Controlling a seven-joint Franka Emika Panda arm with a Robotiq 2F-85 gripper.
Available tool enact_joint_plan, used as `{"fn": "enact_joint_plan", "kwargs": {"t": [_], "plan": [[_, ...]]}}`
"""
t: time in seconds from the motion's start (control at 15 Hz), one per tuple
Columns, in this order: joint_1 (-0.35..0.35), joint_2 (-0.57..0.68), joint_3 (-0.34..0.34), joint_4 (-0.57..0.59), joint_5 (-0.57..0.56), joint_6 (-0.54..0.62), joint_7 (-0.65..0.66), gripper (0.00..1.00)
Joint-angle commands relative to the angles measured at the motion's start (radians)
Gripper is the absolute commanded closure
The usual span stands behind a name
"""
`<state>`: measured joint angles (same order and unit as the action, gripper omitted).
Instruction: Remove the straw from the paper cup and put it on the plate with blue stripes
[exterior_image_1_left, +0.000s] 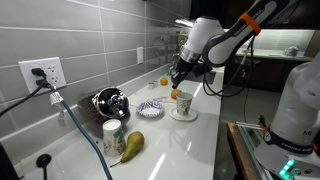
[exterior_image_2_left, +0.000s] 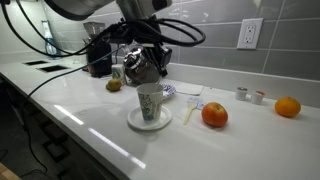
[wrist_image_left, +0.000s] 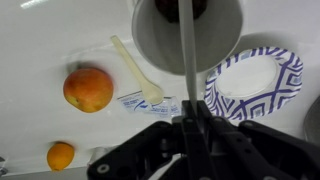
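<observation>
My gripper is holding the straw's upper part between its fingers and the cup's wide opening leaves the straw free, so the straw would come up if I lifted now.
The white paper cup (wrist_image_left: 160, 40) stands on a plain white saucer (exterior_image_1_left: 184, 116) and shows in both exterior views (exterior_image_1_left: 184, 102) (exterior_image_2_left: 150, 100). The straw (wrist_image_left: 187, 70) is a thin pale tube rising out of the cup. My gripper (wrist_image_left: 190, 122) is right above the cup (exterior_image_1_left: 178, 76) (exterior_image_2_left: 145, 66), shut on the straw's upper part. The plate with blue stripes (wrist_image_left: 285, 70) lies beside the cup, also visible in an exterior view (exterior_image_1_left: 151, 109); it is bare.
An apple (wrist_image_left: 88, 88) (exterior_image_2_left: 214, 115), a small orange (wrist_image_left: 61, 155), a plastic spoon (wrist_image_left: 135, 70) and sachets (wrist_image_left: 150, 103) lie near the cup. A pear (exterior_image_1_left: 132, 145), an upturned paper cup (exterior_image_1_left: 113, 134) and a dark kettle-like appliance (exterior_image_1_left: 110, 101) stand further along the counter.
</observation>
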<state>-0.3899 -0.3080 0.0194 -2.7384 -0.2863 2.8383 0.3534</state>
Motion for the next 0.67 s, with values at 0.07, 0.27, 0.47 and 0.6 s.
{"fn": "enact_joint_plan", "kwargs": {"t": [0.07,0.27,0.47,0.6], "plan": [[-0.026,-0.079,0.048,-0.004,-0.029,-0.05,0.063,0.98],[-0.055,-0.138,0.086,-0.015,-0.048,-0.067,0.1,0.98],[-0.084,-0.196,0.121,-0.012,-0.063,-0.092,0.125,0.98],[-0.082,-0.242,0.132,-0.014,-0.051,-0.116,0.119,0.98]]}}
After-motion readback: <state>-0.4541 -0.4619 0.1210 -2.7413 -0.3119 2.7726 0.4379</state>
